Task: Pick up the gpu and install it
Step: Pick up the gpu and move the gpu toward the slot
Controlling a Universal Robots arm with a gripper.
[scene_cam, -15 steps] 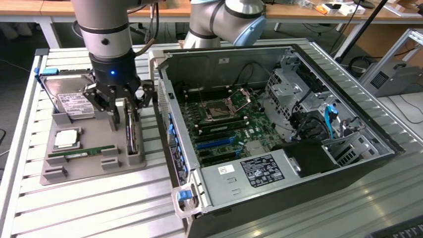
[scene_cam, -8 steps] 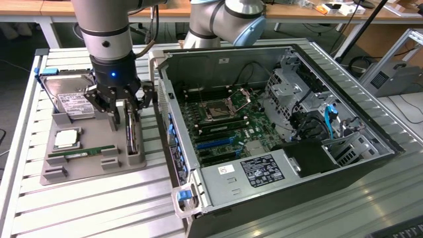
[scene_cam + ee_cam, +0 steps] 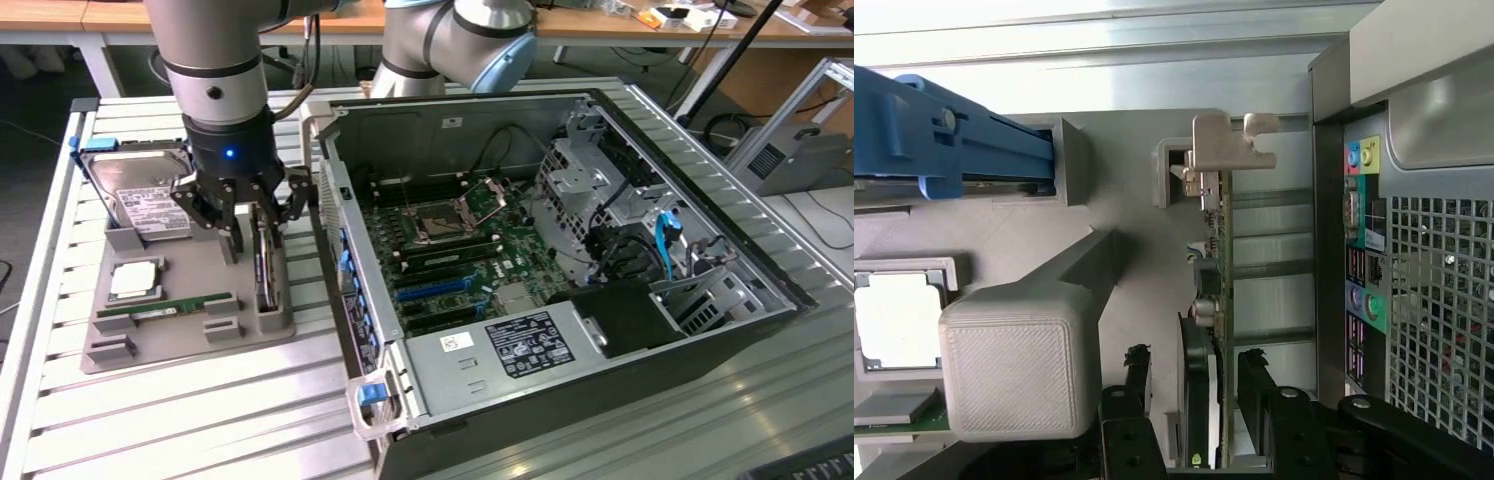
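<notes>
My gripper should close on the GPU, because my fingers reach down both sides of the GPU's cooler and board. Closing now would hold it.
The gpu (image 3: 267,278) stands on its edge in a slot of the grey holder tray (image 3: 180,340), left of the computer case in the exterior view. In the wrist view I see the gpu (image 3: 1216,290) edge-on, its dark board running away to the pale end bracket (image 3: 1229,145). My gripper (image 3: 256,235) is lowered over the near end of the card and is open. Its black fingers (image 3: 1137,395) stand one on each side of the card, and the gripper (image 3: 1194,372) straddles it with small gaps showing.
The open computer case (image 3: 561,250) lies on its side to the exterior view's right, with the motherboard (image 3: 461,250) exposed. The tray also holds a hard drive (image 3: 140,200), a processor (image 3: 134,280) and a green memory stick (image 3: 167,308). A grey tray post (image 3: 1019,365) rises beside the fingers.
</notes>
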